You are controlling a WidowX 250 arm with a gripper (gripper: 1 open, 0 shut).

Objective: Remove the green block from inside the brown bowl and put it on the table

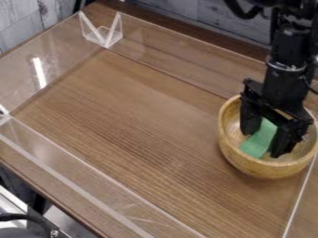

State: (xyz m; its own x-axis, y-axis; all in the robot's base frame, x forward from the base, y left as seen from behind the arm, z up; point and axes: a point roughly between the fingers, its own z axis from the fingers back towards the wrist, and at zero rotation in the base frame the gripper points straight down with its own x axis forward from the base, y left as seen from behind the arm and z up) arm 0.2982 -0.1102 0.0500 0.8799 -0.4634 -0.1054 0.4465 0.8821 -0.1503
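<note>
My gripper grabs the green block by its middle (259,139) next, to move it from the brown bowl (244,158) onto the table.
The brown bowl (244,158) sits at the right side of the table (137,130), near its right edge. Inside it lies the green block (261,143), leaning against the bowl's inner wall. My black gripper (272,138) hangs straight down into the bowl with its jaws open, one finger on each side of the block. The fingers hide part of the block, and I cannot tell whether they touch it.
Low clear plastic walls (74,177) edge the tabletop. A clear plastic corner piece (100,30) stands at the back left. The black arm (295,42) rises from the gripper to the top right.
</note>
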